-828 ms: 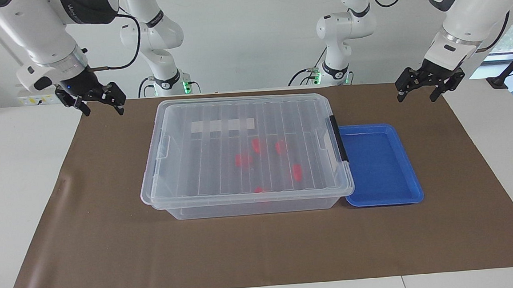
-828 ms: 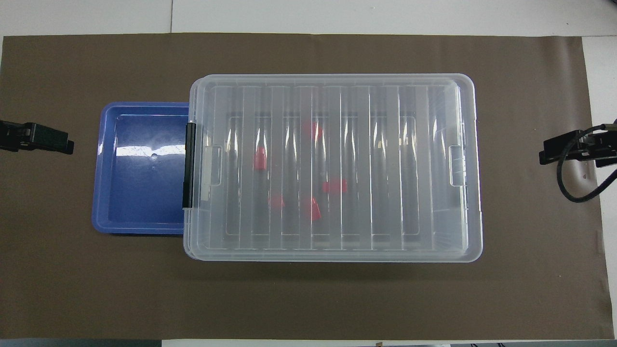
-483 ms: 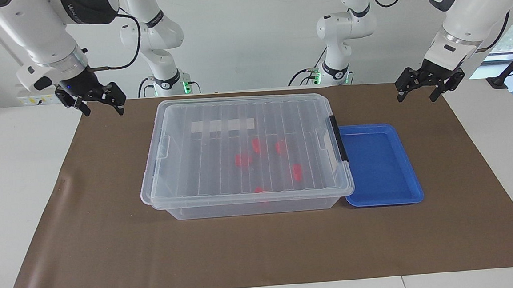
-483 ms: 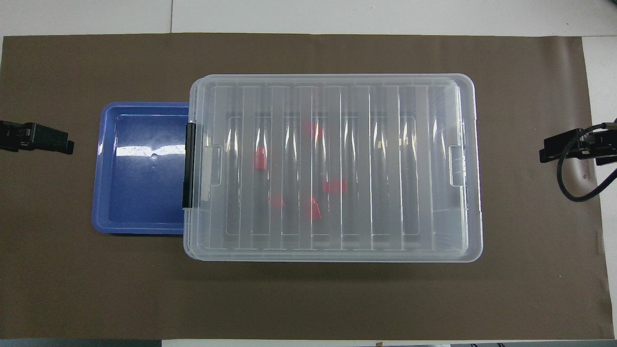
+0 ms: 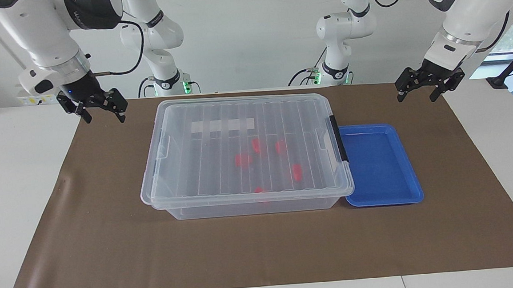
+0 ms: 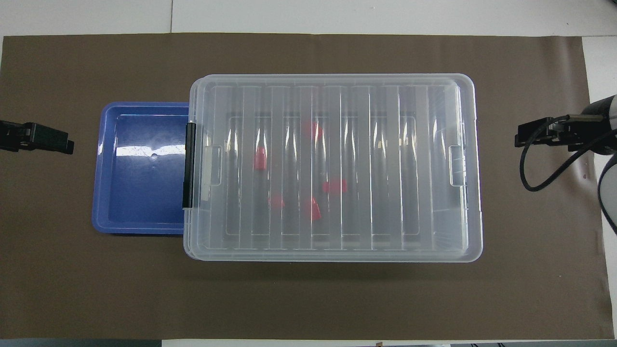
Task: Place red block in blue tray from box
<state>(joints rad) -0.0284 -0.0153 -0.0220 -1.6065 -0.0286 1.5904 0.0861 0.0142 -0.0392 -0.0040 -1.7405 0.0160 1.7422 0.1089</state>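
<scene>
The robot's right gripper next needs to grab the lid by the rim of the lid's end opposite the box's latch, because the lid's ribbed top is wider than the gripper's fingers.
The box (image 5: 186,166) (image 6: 409,168) is a clear bin in the middle of the mat with its ribbed lid on. Several red blocks lie inside it, all (image 5: 297,172) (image 6: 260,158) showing through the lid. The blue tray (image 5: 380,165) (image 6: 140,183) is empty and touches the box's black-latched end, toward the left arm's end of the table. My left gripper (image 5: 416,97) (image 6: 67,146) hangs open over the mat beside the tray. My right gripper (image 5: 105,117) (image 6: 518,141) hangs open over the mat off the box's other end. Neither holds anything.
A brown mat (image 5: 263,250) (image 6: 308,299) covers most of the white table (image 5: 18,185). The black latch (image 5: 339,139) (image 6: 189,164) is on the tray side but does not clip the lid. The white bases of my own two arms stand at the table's edge.
My right gripper has moved a little toward the box. The left arm, box, tray and blocks have not moved.
</scene>
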